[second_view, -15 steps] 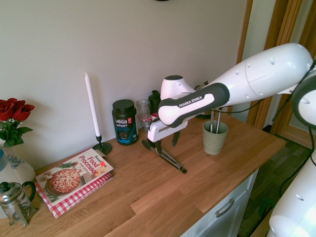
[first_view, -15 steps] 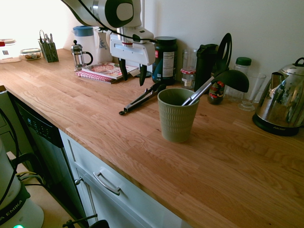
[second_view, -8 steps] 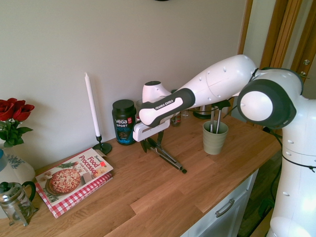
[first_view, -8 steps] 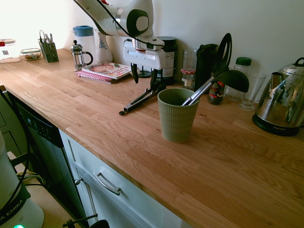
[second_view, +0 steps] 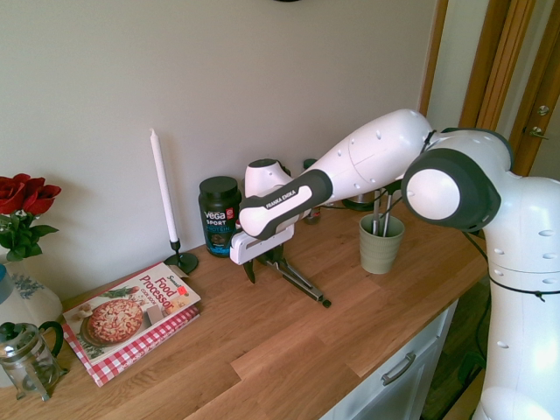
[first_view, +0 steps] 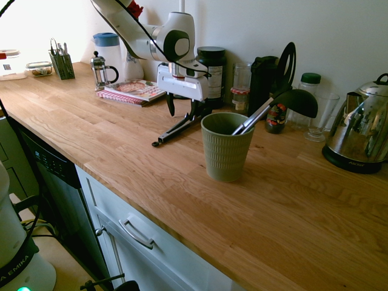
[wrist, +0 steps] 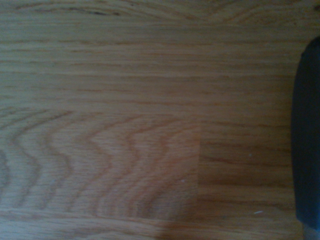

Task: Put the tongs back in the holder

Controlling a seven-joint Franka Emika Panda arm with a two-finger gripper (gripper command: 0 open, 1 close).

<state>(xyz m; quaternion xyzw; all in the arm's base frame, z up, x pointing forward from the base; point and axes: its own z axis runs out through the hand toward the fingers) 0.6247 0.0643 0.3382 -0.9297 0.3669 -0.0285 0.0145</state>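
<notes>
My gripper grabs the steel arms of the tongs [second_view: 302,285] next, to put them back in the holder [second_view: 380,249].
The tongs [first_view: 176,128] lie flat on the wooden counter [first_view: 121,145], left of the holder, with their handle end pointing at the counter's front edge. The tongs [second_view: 302,285] also show in the second exterior view. My gripper [first_view: 182,109] is open and low over their far end near the wall, one finger on each side; I cannot tell whether it touches them. The same gripper [second_view: 262,265] shows under the white arm. The holder [first_view: 225,151], a sage-green ribbed cup, stands upright with a black ladle [first_view: 290,100] and a spatula in it. The holder [second_view: 381,245] stands right of the tongs.
Behind the gripper stand a dark supplement tub [first_view: 212,76], jars and bottles along the wall. A cookbook [first_view: 133,91], a French press [first_view: 102,71] and a cutlery caddy [first_view: 62,63] are to the left, a steel kettle [first_view: 361,130] to the right. A candle [second_view: 166,206] stands by the wall.
The gripper has moved down and toward the wall, from above the tongs to close over their far end. It stays open. The tongs and holder have not moved.
</notes>
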